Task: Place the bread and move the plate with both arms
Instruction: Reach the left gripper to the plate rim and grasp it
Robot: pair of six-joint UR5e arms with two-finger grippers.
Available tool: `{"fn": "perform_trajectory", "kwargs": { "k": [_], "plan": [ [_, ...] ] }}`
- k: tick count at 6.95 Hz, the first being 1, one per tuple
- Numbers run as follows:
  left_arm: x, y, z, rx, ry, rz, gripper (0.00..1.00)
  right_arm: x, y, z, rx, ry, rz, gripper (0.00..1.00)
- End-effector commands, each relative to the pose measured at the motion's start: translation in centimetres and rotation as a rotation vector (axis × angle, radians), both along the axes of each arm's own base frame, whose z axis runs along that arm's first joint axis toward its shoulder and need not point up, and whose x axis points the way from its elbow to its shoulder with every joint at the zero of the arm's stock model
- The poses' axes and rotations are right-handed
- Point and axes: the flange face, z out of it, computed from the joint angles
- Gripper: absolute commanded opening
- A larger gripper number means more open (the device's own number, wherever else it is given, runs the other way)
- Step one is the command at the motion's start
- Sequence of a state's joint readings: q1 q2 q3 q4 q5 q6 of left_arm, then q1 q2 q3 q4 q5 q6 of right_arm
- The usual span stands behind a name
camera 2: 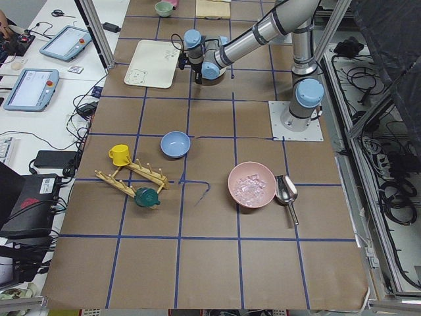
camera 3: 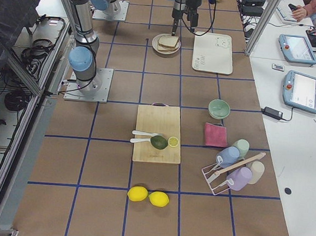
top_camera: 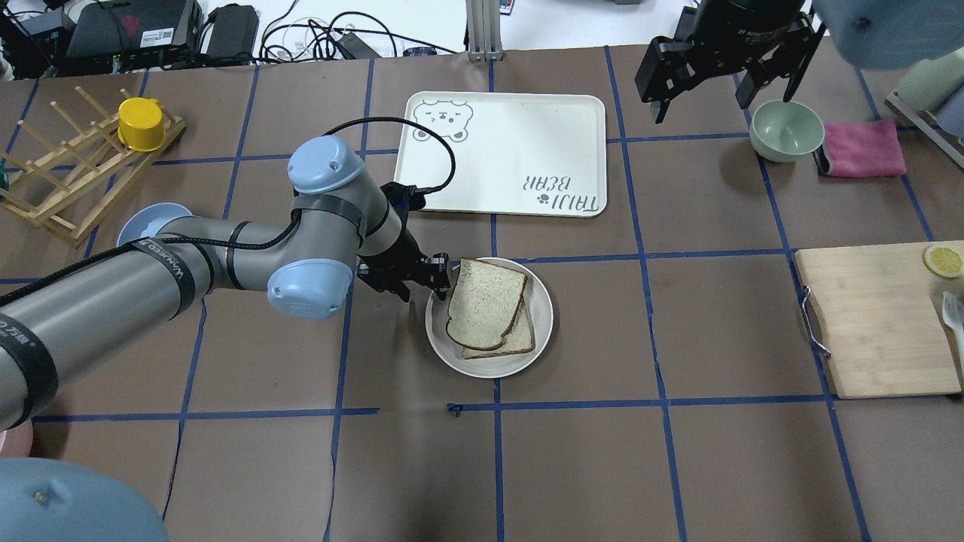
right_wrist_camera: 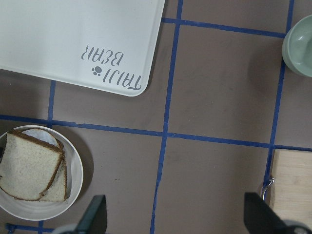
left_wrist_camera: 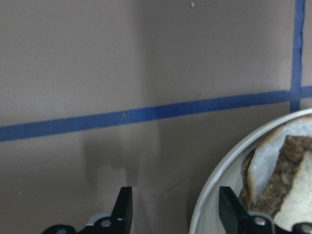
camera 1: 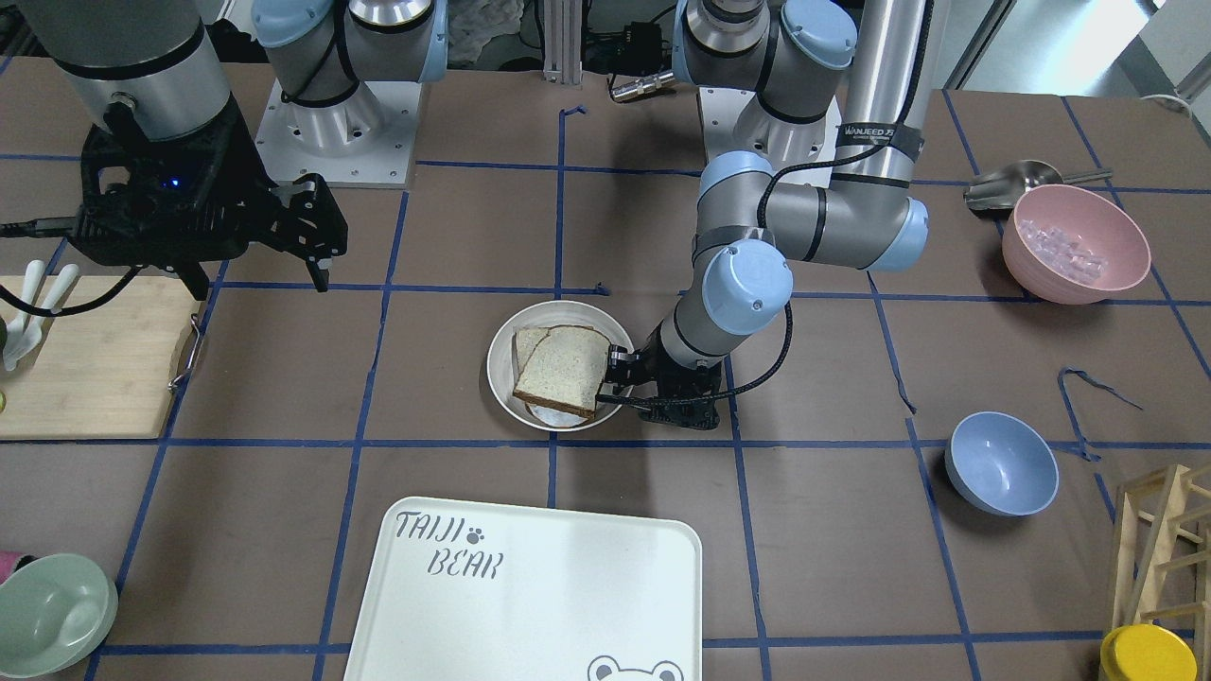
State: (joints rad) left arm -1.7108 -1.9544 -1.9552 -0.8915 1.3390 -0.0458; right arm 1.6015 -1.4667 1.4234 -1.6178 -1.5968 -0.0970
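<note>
The loaded plate needs to move onto the tray, so next I will pick it up with my left gripper by its rim.
The off-white plate sits mid-table with two slices on it. The dark-crusted bread lies on top, overlapping a paler slice. Both also show in the front view: plate, bread. My left gripper is low at the plate's left edge and open. In the left wrist view its fingertips straddle the plate's rim, one inside next to the bread, one outside. My right gripper hangs high over the far right, open and empty. Its wrist view shows the plate far below.
The "TAIJI BEAR" tray lies just beyond the plate. A green bowl and pink cloth sit to the right of the right gripper. A cutting board is at the right. A blue bowl, pink bowl and wooden rack are on the left side.
</note>
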Motion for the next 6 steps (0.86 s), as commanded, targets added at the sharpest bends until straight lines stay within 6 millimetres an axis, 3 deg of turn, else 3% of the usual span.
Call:
{"fn": "perform_trajectory", "kwargs": {
  "k": [1, 2, 3, 4, 6],
  "plan": [
    [-0.20, 0.19, -0.18, 0.006, 0.007, 0.006, 0.64, 0.07, 0.04, 0.07, -0.002, -0.008, -0.006, 1.00],
    [-0.21, 0.19, -0.18, 0.006, 0.008, 0.004, 0.51, -0.02, -0.26, 0.42, -0.034, -0.008, -0.006, 1.00],
    [-0.21, 0.13, -0.12, 0.002, 0.009, -0.005, 0.11, 0.03, -0.37, 0.56, -0.046, -0.013, -0.005, 1.00],
    [-0.24, -0.05, 0.06, -0.002, 0.009, 0.001, 0.00, 0.07, -0.45, 0.51, -0.047, -0.016, -0.005, 1.00],
    [-0.30, -0.28, 0.80, -0.022, 0.015, 0.004, 0.00, 0.07, -0.47, 0.54, -0.050, -0.016, -0.003, 1.00]
  ]
}}
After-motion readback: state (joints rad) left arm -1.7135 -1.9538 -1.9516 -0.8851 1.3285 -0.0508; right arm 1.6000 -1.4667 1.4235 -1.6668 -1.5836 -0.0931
